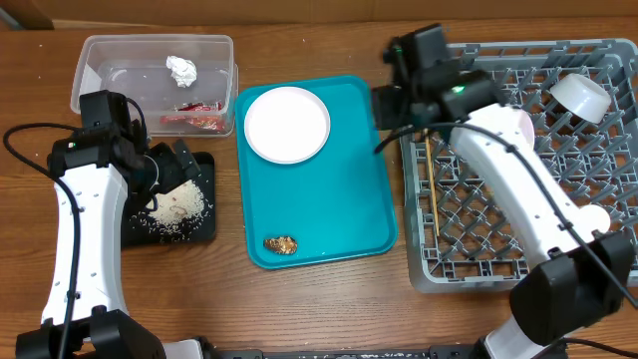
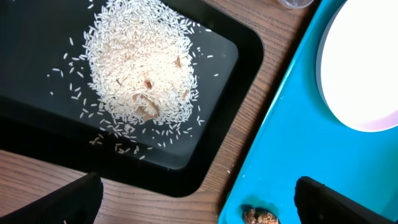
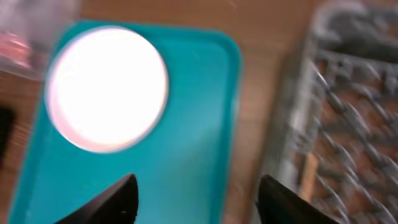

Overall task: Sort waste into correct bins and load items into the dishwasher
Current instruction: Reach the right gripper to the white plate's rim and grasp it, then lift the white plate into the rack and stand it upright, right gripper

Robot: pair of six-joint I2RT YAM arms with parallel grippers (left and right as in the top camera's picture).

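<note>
The right gripper grabs the white plate by its rim on the side facing the grey rack next, leaving the plate's opposite rim free to load upright.
The white plate [image 1: 287, 123] lies on the teal tray [image 1: 339, 199], with the brown food lump [image 1: 281, 244] near the tray's front edge. Loose rice [image 1: 179, 211] is heaped on the black tray [image 1: 204, 234]. The clear tub [image 1: 100, 60] holds the tissue ball [image 1: 181, 70] and the red wrapper [image 1: 194, 115]. Chopsticks [image 1: 431, 189] and a white bowl [image 1: 581, 95] sit in the grey rack [image 1: 598, 179]. My left gripper [image 2: 196, 199] is open and empty over the black tray's corner, near the lump [image 2: 261, 216]. My right gripper [image 3: 199, 196] is open and empty between the plate [image 3: 107, 87] and the rack [image 3: 348, 124].
More pale dishes stand in the rack at the right [image 1: 593, 214]. Bare wooden table [image 1: 329, 309] runs along the front. The right wrist view is blurred.
</note>
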